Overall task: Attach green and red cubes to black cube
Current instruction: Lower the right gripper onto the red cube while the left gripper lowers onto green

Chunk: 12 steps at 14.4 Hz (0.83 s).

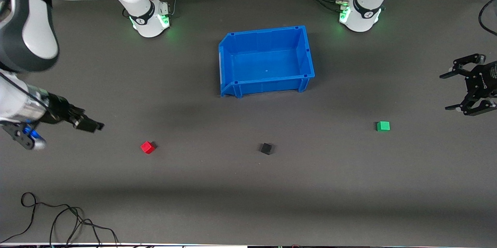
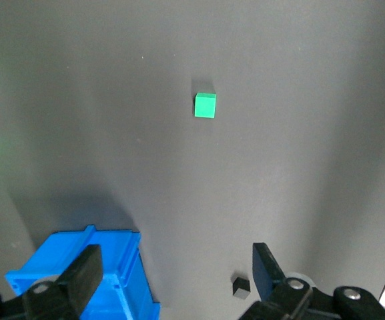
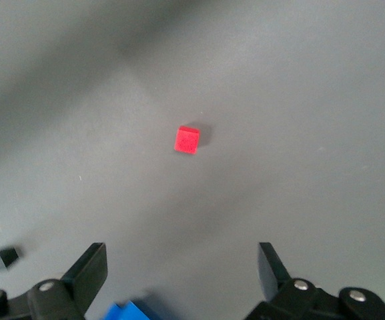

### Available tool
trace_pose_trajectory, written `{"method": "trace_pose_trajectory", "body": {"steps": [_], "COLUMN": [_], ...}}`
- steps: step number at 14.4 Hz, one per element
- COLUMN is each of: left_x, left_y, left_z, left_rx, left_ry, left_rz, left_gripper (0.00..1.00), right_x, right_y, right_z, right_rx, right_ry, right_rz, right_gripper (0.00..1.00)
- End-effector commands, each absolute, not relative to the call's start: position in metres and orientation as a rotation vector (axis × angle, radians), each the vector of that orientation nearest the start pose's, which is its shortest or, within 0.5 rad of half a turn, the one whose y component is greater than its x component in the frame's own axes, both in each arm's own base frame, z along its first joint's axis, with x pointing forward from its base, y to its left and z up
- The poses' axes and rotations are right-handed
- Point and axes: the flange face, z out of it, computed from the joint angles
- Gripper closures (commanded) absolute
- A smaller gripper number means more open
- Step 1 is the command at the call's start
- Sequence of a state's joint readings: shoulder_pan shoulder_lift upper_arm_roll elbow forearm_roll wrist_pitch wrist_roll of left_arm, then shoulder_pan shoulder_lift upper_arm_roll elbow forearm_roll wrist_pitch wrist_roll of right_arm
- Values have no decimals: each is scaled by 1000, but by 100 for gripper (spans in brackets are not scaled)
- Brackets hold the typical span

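Note:
My right gripper grabs the red cube (image 1: 147, 147) by its opposite sides next, to attach it to the black cube (image 1: 266, 148).
Three small cubes lie apart on the dark mat, all nearer the front camera than the blue bin (image 1: 268, 84). The red cube (image 1: 147, 147) lies toward the right arm's end, the black cube (image 1: 266, 148) in the middle, and the green cube (image 1: 383, 125) toward the left arm's end. My left gripper (image 1: 445, 91) hangs open and empty over bare mat at its end of the table; its wrist view shows the green cube (image 2: 205, 105) and the black cube (image 2: 241, 286). My right gripper (image 1: 91, 124) is open and empty over bare mat at its end; its wrist view shows the red cube (image 3: 187, 140) and the black cube (image 3: 4, 258).
The blue bin is empty and stands mid-table near the arm bases; it also shows in the left wrist view (image 2: 129, 280), and a corner of it in the right wrist view (image 3: 129, 312). Loose black cables (image 1: 58, 217) lie at the front edge toward the right arm's end.

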<state>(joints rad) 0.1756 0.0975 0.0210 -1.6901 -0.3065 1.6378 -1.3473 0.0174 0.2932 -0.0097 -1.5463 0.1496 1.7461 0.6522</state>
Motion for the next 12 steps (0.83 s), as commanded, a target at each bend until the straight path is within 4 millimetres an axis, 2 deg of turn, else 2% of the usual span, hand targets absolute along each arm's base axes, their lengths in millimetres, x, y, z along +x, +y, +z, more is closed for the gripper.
{"method": "trace_pose_trajectory", "body": {"steps": [1, 6, 7, 9, 12], "left_x": [558, 542, 541, 544, 551], "left_y": [80, 102, 104, 105, 106], "left_z": [491, 401, 378, 338, 293], "left_rx": [2013, 1987, 2005, 2024, 2033], "left_ry": [2085, 1965, 1931, 1869, 1854], "left_rz": [-435, -415, -408, -447, -454], "left_gripper": [0, 0, 0, 0, 0], "right_x": [659, 666, 666, 668, 673], "right_y": [23, 27, 39, 55, 53], "right_z": [432, 342, 327, 298, 260], "right_rx": [-2777, -2788, -2795, -2796, -2803], "right_ry": [1195, 1256, 1253, 1298, 1325], "right_rz": [267, 390, 386, 343, 318], "right_gripper": [0, 0, 0, 0, 0]}}
